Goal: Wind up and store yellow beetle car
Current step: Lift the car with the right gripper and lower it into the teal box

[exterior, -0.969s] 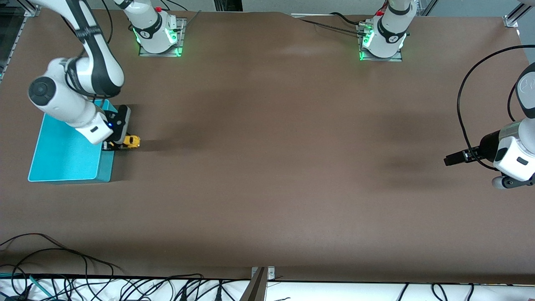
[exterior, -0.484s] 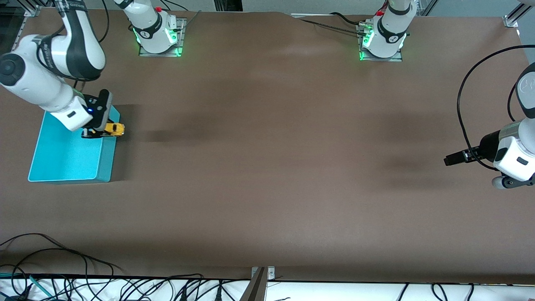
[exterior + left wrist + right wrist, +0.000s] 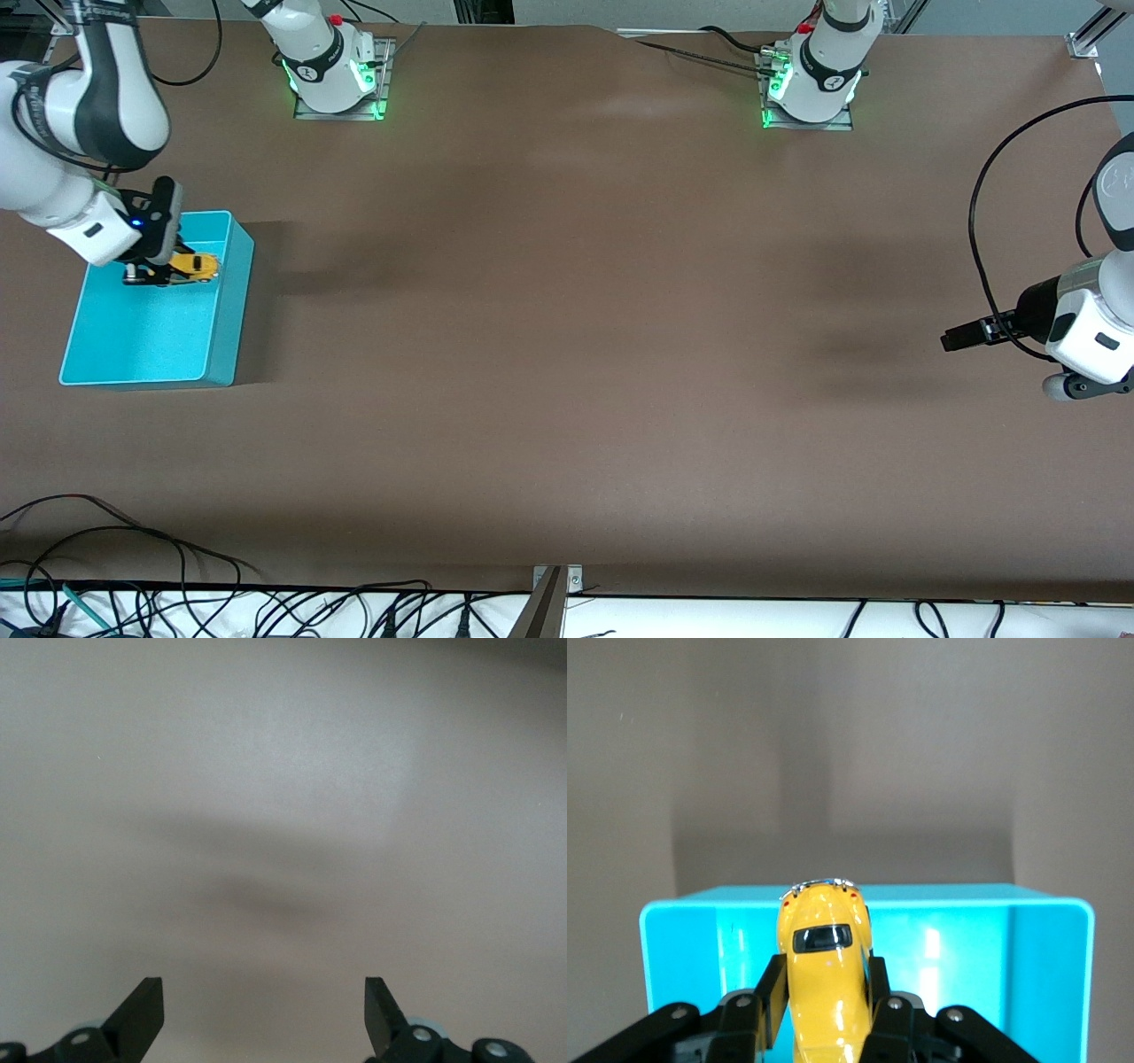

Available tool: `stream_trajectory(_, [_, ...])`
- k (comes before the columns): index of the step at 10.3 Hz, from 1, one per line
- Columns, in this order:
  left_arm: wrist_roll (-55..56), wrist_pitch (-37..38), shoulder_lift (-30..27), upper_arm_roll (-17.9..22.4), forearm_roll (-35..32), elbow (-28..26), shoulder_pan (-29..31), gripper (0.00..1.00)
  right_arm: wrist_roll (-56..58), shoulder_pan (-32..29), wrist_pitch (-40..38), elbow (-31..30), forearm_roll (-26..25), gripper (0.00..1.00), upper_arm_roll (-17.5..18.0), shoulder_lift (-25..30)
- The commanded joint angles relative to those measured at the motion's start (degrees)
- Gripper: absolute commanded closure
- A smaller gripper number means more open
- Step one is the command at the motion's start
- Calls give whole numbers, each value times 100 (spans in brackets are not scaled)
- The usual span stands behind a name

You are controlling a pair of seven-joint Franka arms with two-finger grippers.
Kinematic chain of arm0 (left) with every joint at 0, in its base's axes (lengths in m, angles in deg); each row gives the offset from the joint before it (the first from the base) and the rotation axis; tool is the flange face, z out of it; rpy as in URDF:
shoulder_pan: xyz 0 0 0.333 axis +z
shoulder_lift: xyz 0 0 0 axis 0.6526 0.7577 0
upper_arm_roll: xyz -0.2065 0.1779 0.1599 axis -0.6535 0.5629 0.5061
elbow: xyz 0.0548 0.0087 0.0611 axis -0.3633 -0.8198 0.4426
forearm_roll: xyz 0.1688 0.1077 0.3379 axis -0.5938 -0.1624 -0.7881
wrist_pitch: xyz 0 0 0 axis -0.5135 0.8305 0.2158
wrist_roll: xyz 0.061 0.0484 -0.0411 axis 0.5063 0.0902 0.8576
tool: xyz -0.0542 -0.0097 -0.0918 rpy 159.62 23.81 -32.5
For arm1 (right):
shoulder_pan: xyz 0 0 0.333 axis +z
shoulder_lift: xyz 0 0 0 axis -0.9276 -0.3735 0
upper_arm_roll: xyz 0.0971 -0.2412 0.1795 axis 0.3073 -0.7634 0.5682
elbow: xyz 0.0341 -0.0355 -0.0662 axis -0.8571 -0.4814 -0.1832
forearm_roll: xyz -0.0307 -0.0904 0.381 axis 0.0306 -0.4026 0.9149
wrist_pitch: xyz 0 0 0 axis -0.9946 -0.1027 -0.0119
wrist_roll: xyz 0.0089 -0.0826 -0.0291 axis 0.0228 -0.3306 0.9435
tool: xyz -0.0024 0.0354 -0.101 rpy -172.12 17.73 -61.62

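Note:
My right gripper holds the yellow beetle car (image 3: 195, 265) (image 3: 825, 979) with the car's bumper over the turquoise bin's rim. It needs to move the car about 10 cm farther in from that rim and lower it about 14 cm before it lets go.
The yellow beetle car (image 3: 195, 265) hangs in the air over the turquoise bin (image 3: 226, 306), near the bin's end closest to the robots' bases. My right gripper (image 3: 174, 271) is shut on it, one black finger on each side of its rounded body. In the right wrist view the yellow beetle car (image 3: 825, 979) points away between the fingers (image 3: 771, 992), with the turquoise bin (image 3: 1045, 948) below it. My left gripper (image 3: 946, 340) waits in the air at the left arm's end of the table, open. Its two fingertips (image 3: 146, 1008) stand wide apart with nothing between them.
The brown table (image 3: 567, 337) stretches between the two arms. The two arm bases (image 3: 332, 66) stand along the edge farthest from the front camera. Loose cables (image 3: 133, 567) lie along the edge nearest that camera.
My right gripper has carried the yellow car from beside the bin, already well above the table, further up and over the bin's wall; it is now over the bin's inside. The left arm has not moved.

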Motion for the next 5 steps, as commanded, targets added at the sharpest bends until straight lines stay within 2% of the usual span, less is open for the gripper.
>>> stream_trajectory(1, [-99,80,-55,-21,-106,6,12,0,634,-181,-50,113,21,100,-165,-202])
stream_trajectory(5, [-99,80,-55,-21,-106,-3,12,0,1443,-480,177,516,56,100,-367,-1009])
